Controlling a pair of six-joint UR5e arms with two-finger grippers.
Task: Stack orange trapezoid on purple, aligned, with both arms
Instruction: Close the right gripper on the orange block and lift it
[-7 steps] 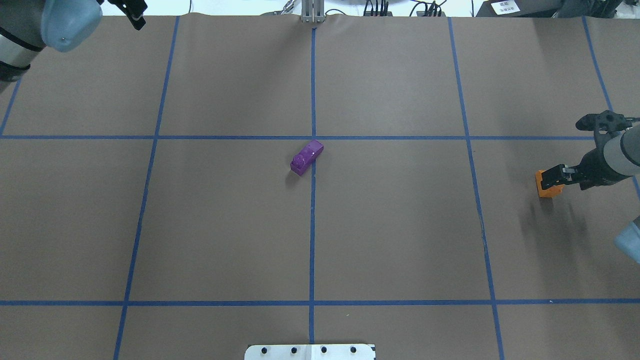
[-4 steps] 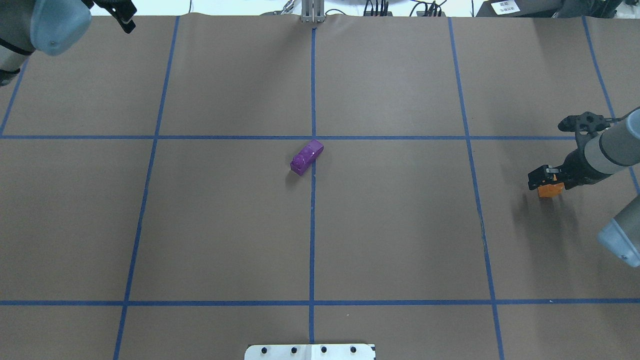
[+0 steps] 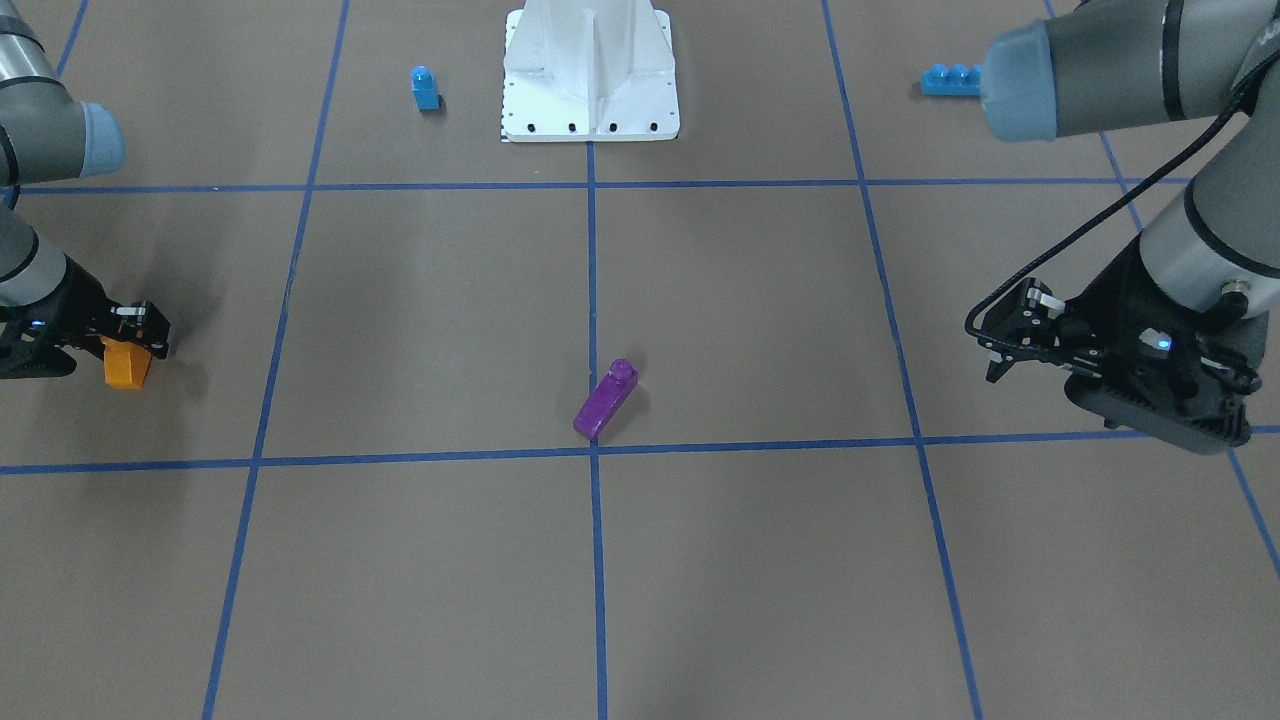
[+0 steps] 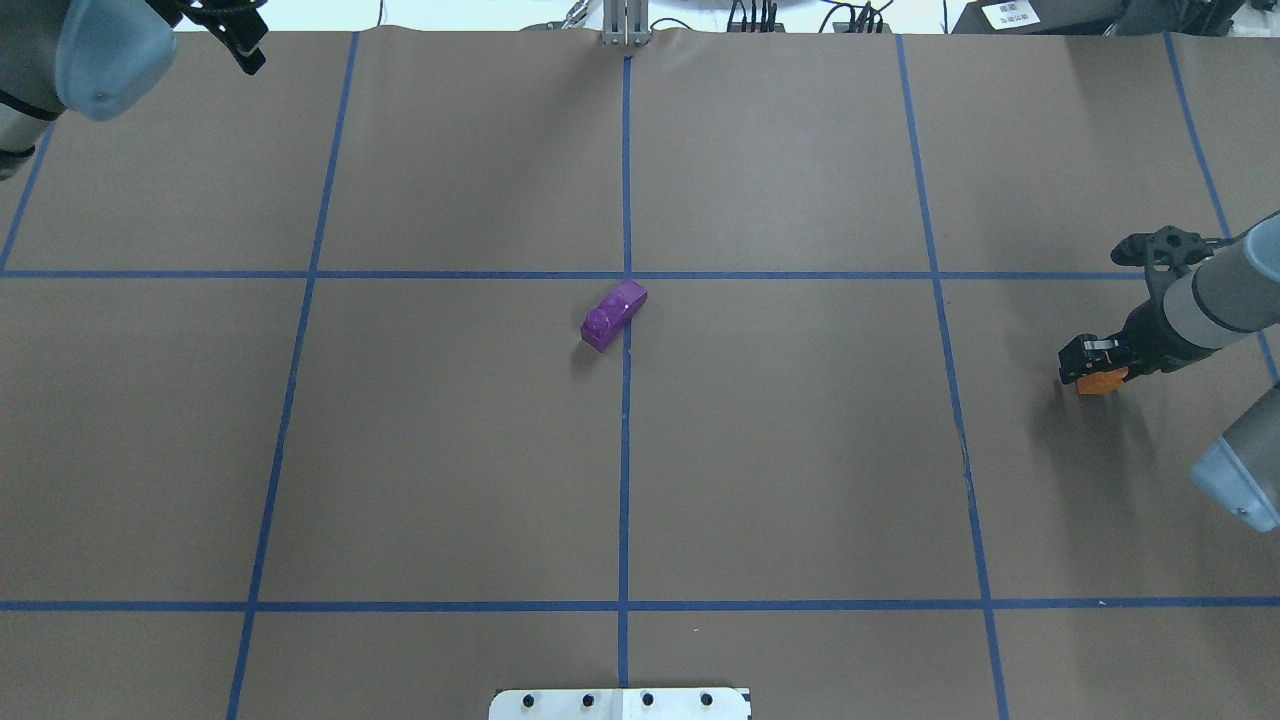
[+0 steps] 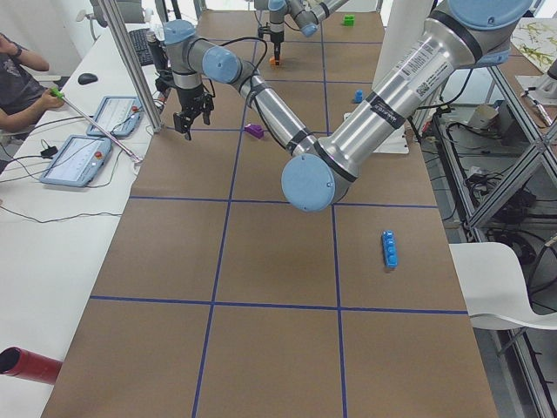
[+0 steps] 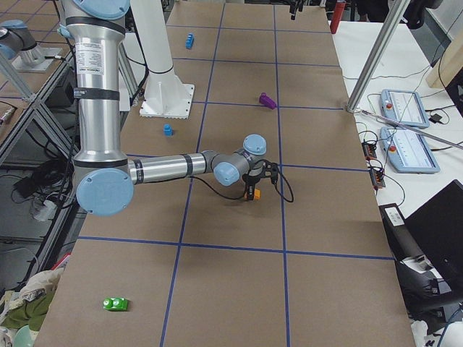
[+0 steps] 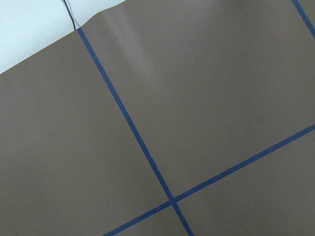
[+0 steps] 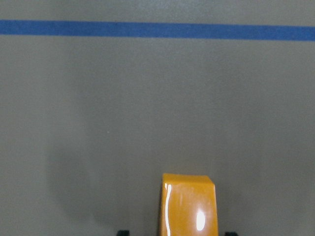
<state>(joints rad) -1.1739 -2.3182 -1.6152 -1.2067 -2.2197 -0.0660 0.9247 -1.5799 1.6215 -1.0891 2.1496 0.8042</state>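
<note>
The robot's right gripper should next grab the orange trapezoid by its long sides, and then stack it aligned on the purple brick point(image 3: 605, 400).
The orange trapezoid point(image 4: 1100, 381) lies on the brown table at the far right. It also shows in the front-facing view point(image 3: 127, 364) and at the bottom of the right wrist view point(image 8: 187, 205). My right gripper point(image 4: 1085, 360) is right over it, its jaws open with a gap on each side of the brick. The purple brick point(image 4: 613, 314) lies alone near the table's centre cross of tape, also seen in the front-facing view point(image 3: 606, 399). My left gripper point(image 3: 993, 352) hangs open and empty above the far left corner, far from both bricks.
A blue single-stud brick point(image 3: 425, 88) and a long blue brick point(image 3: 950, 79) lie near the white robot base point(image 3: 590, 100). A green brick point(image 6: 114, 303) lies at the right end. Operators' tablets point(image 5: 83, 157) sit beyond the table's far edge.
My right gripper has moved left over the orange trapezoid and now covers most of it. The brick has stayed in place. My left arm has shifted slightly left.
</note>
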